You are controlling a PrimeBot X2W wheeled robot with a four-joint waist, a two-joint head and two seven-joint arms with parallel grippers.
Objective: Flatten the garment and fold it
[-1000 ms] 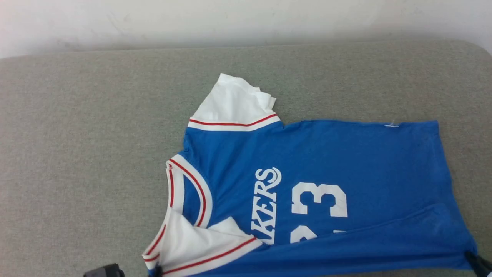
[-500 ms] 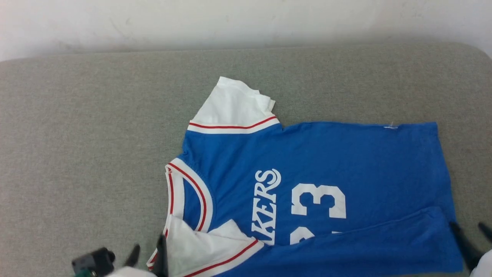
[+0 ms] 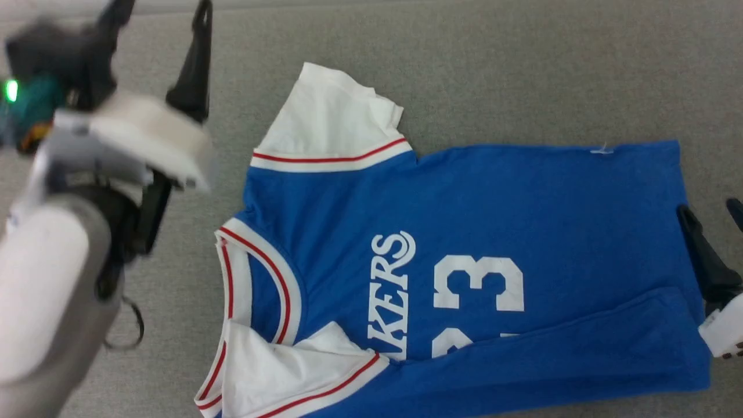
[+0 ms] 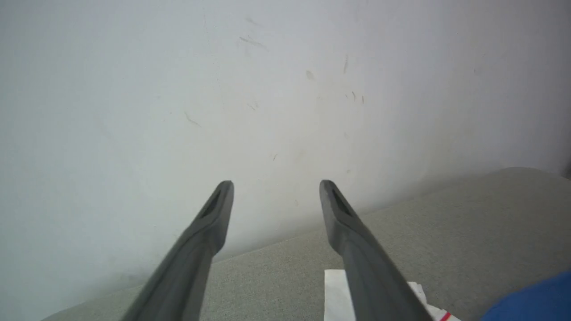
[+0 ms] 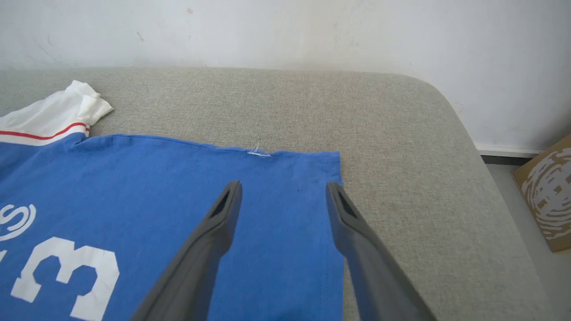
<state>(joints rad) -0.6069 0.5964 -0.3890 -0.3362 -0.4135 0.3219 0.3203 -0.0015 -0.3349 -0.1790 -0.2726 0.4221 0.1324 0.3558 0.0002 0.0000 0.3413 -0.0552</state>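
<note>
The corner of the garment should be pinched next by its white sleeve (image 3: 310, 72) with my left gripper. Then I will fold the sleeve in over the blue front.
The garment (image 3: 493, 209) lies sideways on the grey cushion (image 3: 522, 69), collar to the left and hem to the right. It is royal blue with white sleeves, red-striped trim and white lettering. Its near long edge is folded over onto the front, covering part of the number. My left gripper (image 3: 162, 7) hangs open above the cushion, left of the far sleeve (image 3: 325, 116), with nothing in it. In the left wrist view, the left gripper (image 4: 276, 185) points at the wall, with the sleeve (image 4: 333, 290) below. My right gripper (image 3: 709, 209) stands open at the hem. Its fingers (image 5: 284, 186) are over the hem edge of the garment (image 5: 156, 187), short of the far corner, holding nothing.
A pale wall (image 5: 285, 31) runs behind the cushion. The cushion's rounded right end (image 5: 446, 147) drops to the floor, where a cardboard box (image 5: 548, 191) stands. Bare grey cushion surrounds the garment on the left and far sides.
Both grippers have opened and let go of the garment's near edge. The left arm has risen to the far left; the right sits by the hem. The head camera has tilted down.
</note>
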